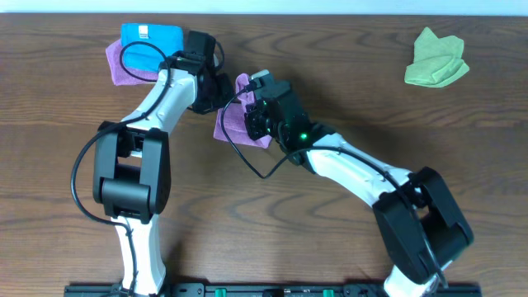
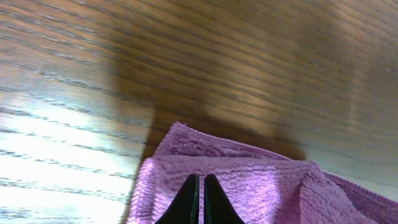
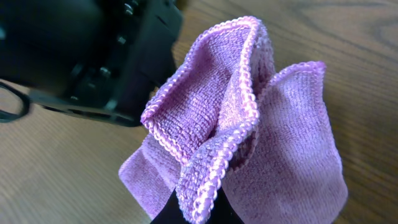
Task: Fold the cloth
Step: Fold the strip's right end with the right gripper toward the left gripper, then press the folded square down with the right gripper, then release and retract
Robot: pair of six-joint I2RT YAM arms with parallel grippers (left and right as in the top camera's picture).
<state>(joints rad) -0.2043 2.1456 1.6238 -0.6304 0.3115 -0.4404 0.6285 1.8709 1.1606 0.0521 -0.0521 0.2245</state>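
Observation:
I should keep holding the purple cloth with my right gripper and lower that gripper about 4 cm first, then let go of the cloth's hemmed edge (image 1: 244,91). The fingers are holding that edge up above the cloth's lower layer (image 1: 237,126).
A purple cloth (image 1: 233,124) lies bunched on the wooden table between my two grippers. My right gripper (image 1: 257,115) is shut on a hemmed edge of it. In the right wrist view that edge (image 3: 217,118) stands up in a fold above the fingers (image 3: 198,208). My left gripper (image 1: 224,92) is at the cloth's upper left edge. In the left wrist view its fingers (image 2: 201,190) are pressed together over the purple cloth (image 2: 261,186), with no fabric seen between the tips. The left gripper's black body (image 3: 87,56) sits close beside the raised fold.
A second purple cloth (image 1: 120,64) lies at the back left under a blue folded cloth (image 1: 153,37). A crumpled green cloth (image 1: 437,58) lies at the back right. Both arms crowd the middle of the table.

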